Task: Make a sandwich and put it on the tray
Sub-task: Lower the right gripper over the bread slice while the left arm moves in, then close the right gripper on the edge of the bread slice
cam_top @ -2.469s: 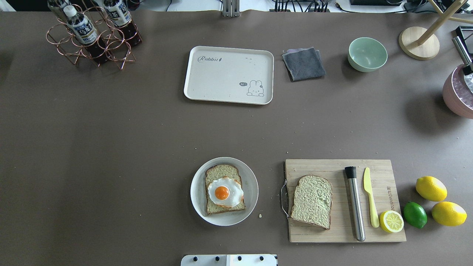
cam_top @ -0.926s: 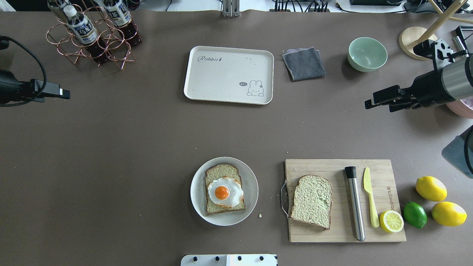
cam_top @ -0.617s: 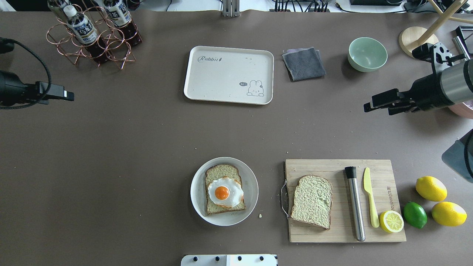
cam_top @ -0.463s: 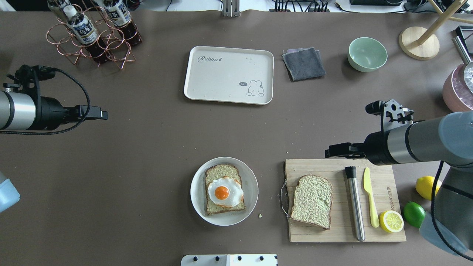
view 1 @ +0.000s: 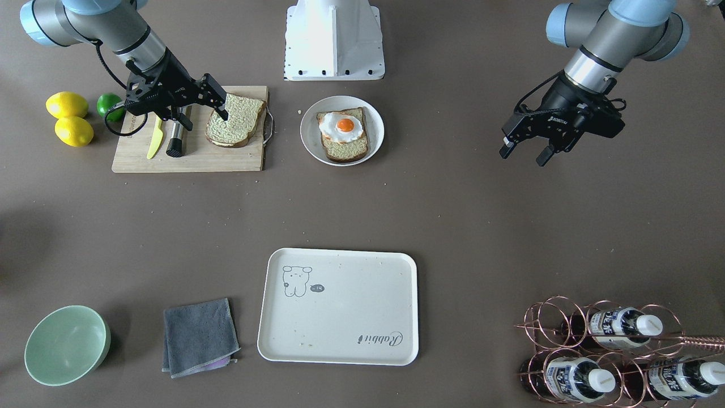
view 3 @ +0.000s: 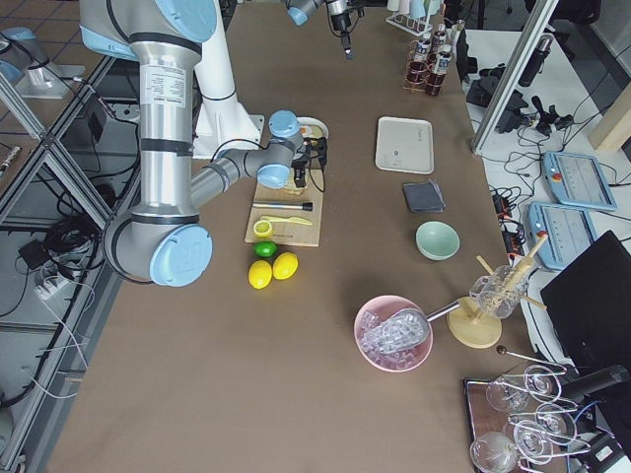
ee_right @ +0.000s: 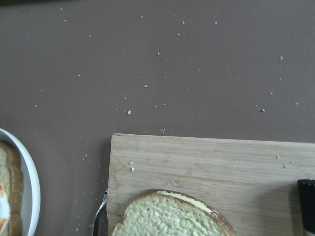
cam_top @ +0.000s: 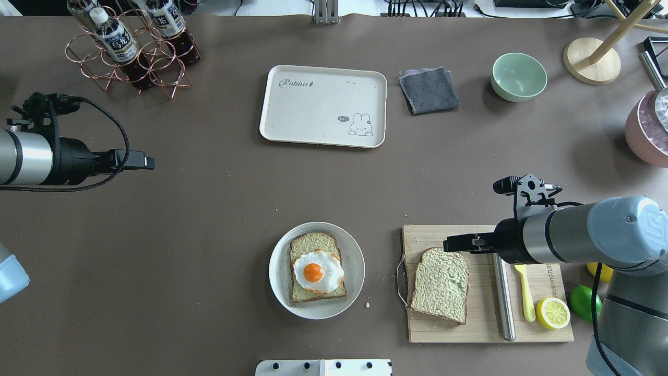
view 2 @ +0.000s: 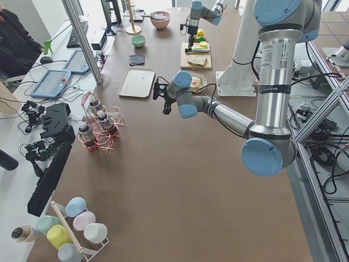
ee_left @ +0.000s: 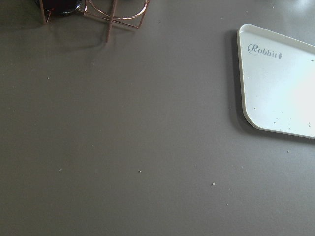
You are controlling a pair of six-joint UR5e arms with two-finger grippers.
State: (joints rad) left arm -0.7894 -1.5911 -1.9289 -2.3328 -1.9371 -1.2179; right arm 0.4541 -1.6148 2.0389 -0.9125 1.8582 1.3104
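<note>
The fried egg still needs its top, and the sandwich needs to be closed. Next, my right gripper needs to grab the bread slice by its crust edge to do that.
One bread slice lies on the wooden cutting board; it also shows in the front view and the right wrist view. The other slice lies on a round white plate with the fried egg on top. The cream tray is empty at the far middle. My right gripper is open and hovers over the board slice's far edge. My left gripper is open and empty over bare table at the left.
On the board lie a metal muddler, a yellow knife and a lemon half. A lime and lemons sit beside it. A grey cloth, green bowl and bottle rack stand at the back.
Both arms came into view. The right gripper swung from the back right down to the cutting board, over the bread slice. The left gripper moved far inward and nearer.
</note>
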